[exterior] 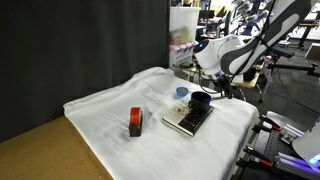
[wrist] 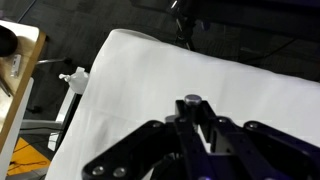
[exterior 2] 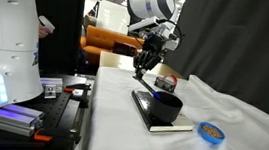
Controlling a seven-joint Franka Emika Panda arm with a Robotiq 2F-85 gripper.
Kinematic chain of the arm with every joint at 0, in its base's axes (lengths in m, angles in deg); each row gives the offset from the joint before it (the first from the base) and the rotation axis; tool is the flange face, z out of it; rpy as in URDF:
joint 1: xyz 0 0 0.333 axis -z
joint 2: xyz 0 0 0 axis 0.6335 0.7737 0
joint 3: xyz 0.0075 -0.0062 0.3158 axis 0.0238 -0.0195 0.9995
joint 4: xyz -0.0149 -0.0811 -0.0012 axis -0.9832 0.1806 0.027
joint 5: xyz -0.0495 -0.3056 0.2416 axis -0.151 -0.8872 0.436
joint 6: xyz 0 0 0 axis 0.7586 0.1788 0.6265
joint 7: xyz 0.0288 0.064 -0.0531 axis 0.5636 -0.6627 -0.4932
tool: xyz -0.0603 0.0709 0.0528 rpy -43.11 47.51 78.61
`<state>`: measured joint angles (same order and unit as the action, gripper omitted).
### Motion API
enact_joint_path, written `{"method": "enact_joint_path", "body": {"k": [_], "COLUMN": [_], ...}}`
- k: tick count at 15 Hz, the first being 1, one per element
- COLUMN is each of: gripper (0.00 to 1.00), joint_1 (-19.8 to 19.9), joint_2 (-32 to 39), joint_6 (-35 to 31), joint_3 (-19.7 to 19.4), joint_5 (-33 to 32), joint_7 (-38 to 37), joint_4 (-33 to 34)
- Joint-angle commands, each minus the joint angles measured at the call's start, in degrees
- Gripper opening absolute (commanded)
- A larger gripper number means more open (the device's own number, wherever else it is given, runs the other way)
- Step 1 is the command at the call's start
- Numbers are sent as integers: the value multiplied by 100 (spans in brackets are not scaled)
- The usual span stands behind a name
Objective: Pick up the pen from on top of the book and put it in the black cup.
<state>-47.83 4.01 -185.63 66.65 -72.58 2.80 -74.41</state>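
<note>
My gripper should move the pen about 6 cm outward and about 2 cm down, to the black cup's opening, next. Only its tip reaches the cup's rim so far, so it is too early to open: the pen would likely fall beside the cup.
My gripper point(wrist: 191, 112) is shut on the pen point(wrist: 191, 101); only the pen's round grey end shows between the fingertips in the wrist view. In both exterior views the gripper point(exterior 2: 145, 68) point(exterior: 212, 88) hangs above the table, up and to the side of the black cup point(exterior 2: 164, 107) point(exterior: 200, 100). The cup stands upright on the dark book point(exterior 2: 143, 108) point(exterior: 186, 122), which lies flat on the white cloth. The pen's shaft is dark and clear to see in the exterior views, running from the gripper to the cup's rim, where its blue tip is.
A white cloth point(exterior: 110, 105) covers the table. A red-orange block point(exterior: 135, 122) point(exterior 2: 164, 83) and a small blue round object point(exterior: 182, 92) point(exterior 2: 209, 131) lie near the book. The robot base point(exterior 2: 7, 42) and equipment stand past the table edge.
</note>
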Motion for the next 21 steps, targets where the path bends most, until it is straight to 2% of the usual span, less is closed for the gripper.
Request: {"method": "enact_joint_path", "body": {"k": [1, 11, 21], "gripper": [4, 4, 4], "joint_1": [20, 24, 56], "joint_2": [120, 261, 566], "joint_6": [122, 177, -97], "joint_3": [9, -37, -195], "joint_5": [-92, -126, -613], "joint_7": [42, 24, 111], "joint_4": [7, 154, 669]}}
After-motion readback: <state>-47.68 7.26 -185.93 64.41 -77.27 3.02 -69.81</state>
